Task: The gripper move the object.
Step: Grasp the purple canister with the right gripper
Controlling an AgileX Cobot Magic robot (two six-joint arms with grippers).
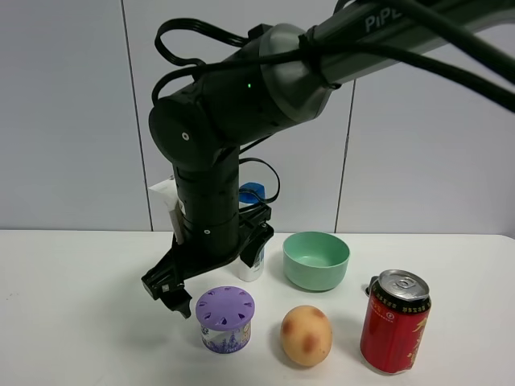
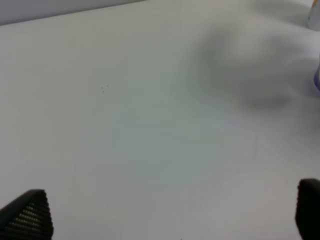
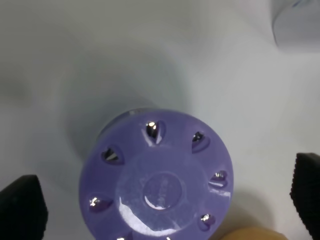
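My right gripper will next grab the squat tub by its lilac slotted lid [image 1: 225, 307] [image 3: 157, 182] to move the tub across the white table.
The object, a squat tub [image 1: 225, 319] with a lilac slotted lid and a floral label, stands upright on the white table near the front. My right gripper [image 1: 216, 269], a black claw on the dark-grey arm, hangs open just above and behind it, one finger [image 1: 170, 293] to the tub's left. In the right wrist view the lid [image 3: 160, 185] lies between the spread fingertips [image 3: 22, 207], untouched, with the right gripper [image 3: 165, 200] over it. My left gripper [image 2: 167, 220] is open over bare table and does not show in the exterior view.
An orange-brown egg-shaped ball [image 1: 306, 335] lies just right of the tub. A red drink can [image 1: 395, 320] stands further right. A green bowl [image 1: 316, 259] and a white bottle with a blue cap [image 1: 253, 261] stand behind.
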